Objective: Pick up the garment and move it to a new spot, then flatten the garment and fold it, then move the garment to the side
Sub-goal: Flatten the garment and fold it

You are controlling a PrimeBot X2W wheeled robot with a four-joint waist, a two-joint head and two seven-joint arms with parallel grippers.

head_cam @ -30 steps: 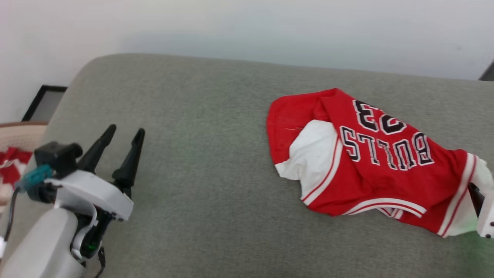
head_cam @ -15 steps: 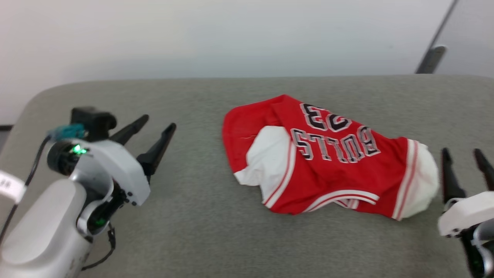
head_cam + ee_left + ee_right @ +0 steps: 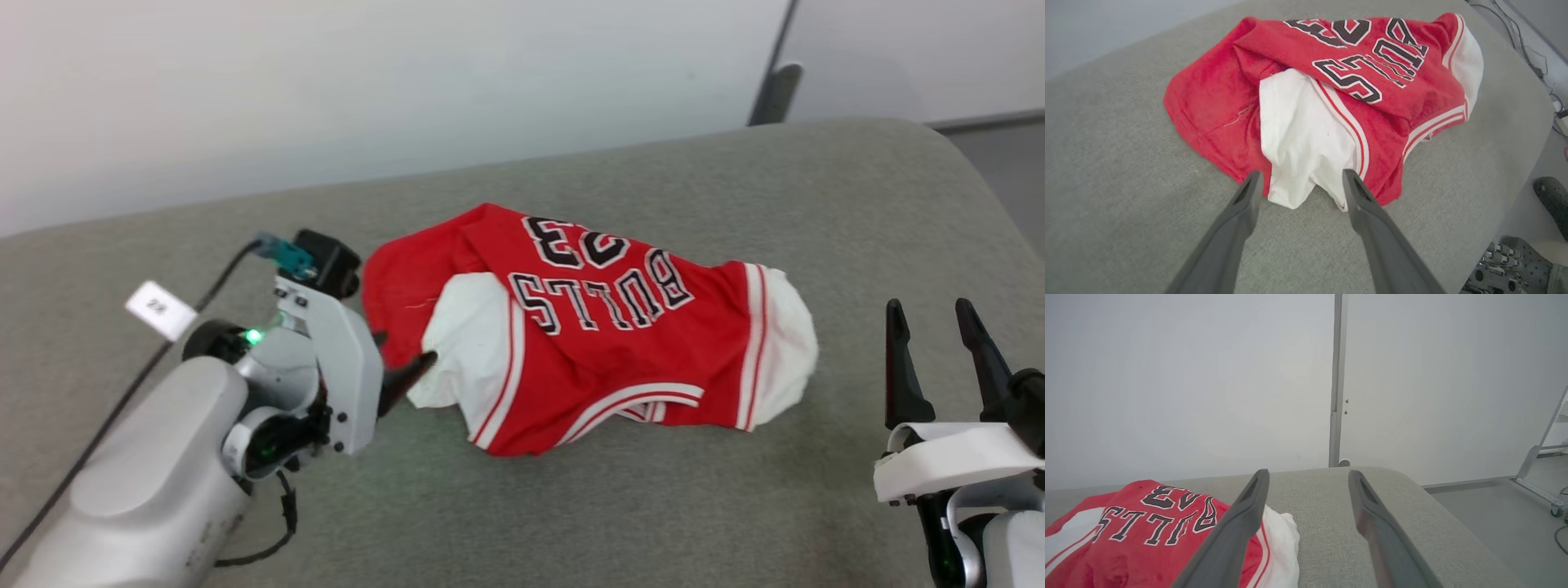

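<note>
I can see that the garment is crumpled, with its white sleeve end (image 3: 460, 338) sticking out. I need to grab the garment by that sleeve tip (image 3: 429, 392) with my left gripper next.
The garment (image 3: 571, 327), a red jersey with white sleeves and a black "BULLS 23" print, lies crumpled on the grey padded surface (image 3: 653, 506). My left gripper (image 3: 404, 347) is at its left edge. In the left wrist view the left gripper (image 3: 1302, 173) stands open, its fingertips on either side of the end of a white sleeve (image 3: 1298, 134). My right gripper (image 3: 929, 306) is open and holds nothing, a short way right of the garment's other white sleeve (image 3: 784, 335). From the right wrist, the garment (image 3: 1126, 539) lies left of the open right gripper (image 3: 1308, 472).
A pale wall rises behind the surface, with a thin metal post (image 3: 775, 90) at its back right corner. The surface rounds off to grey floor (image 3: 1004, 163) on the right. A white tag (image 3: 159, 309) hangs on my left arm's cable. A dark object (image 3: 1551, 200) and cables lie on the floor.
The head camera has swung, shifting the whole picture. My left gripper has closed in on the garment's left edge and now straddles the white sleeve. The garment lies as before.
</note>
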